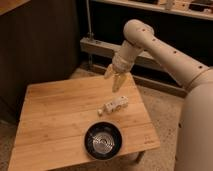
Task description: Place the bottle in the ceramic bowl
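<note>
I need to grab the bottle by its body (117,104) with my gripper next, so that I can put the small white bottle in the ceramic bowl (103,141).
A small white bottle (114,105) lies on its side on the wooden table (55,120), its cap toward the left. Just in front of it sits the round black ceramic bowl (103,141) with shiny rings inside, near the table's front edge. My gripper (114,80) hangs from the white arm a little above and behind the bottle, pointing down. Its two pale fingers (119,82) stand apart with nothing between them. The gripper touches neither the bottle nor the bowl.
The white arm (160,47) comes in from the right, and my white body (197,125) fills the right edge. Behind the table are a dark wall and a low metal shelf (100,50). The floor is speckled carpet.
</note>
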Motion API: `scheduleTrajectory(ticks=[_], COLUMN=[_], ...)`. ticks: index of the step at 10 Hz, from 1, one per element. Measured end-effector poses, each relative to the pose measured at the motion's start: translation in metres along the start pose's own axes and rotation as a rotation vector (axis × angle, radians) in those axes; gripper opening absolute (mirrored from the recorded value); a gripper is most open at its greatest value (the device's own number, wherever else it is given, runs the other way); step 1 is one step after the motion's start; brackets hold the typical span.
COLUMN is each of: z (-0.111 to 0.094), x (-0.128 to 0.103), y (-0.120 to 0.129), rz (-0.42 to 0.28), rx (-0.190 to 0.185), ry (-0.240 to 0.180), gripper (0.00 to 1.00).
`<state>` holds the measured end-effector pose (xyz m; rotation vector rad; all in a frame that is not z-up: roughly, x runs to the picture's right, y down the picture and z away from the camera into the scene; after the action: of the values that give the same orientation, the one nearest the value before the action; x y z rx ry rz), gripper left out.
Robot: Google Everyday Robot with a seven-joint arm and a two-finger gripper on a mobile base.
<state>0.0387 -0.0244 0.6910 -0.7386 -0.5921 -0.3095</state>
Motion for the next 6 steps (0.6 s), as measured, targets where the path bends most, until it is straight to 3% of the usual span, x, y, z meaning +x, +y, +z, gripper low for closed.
scheduleTrajectory(ticks=[3, 4, 6], z=[0.025, 0.038, 0.05], x=[0.023, 0.03, 0.043], y=[0.021, 0.023, 0.024], rz=[-0.129, -0.143, -0.136], rx=[0.009, 0.004, 0.009], ry=[0.126, 0.159, 0.186], gripper=[0.65, 0.65, 0.65])
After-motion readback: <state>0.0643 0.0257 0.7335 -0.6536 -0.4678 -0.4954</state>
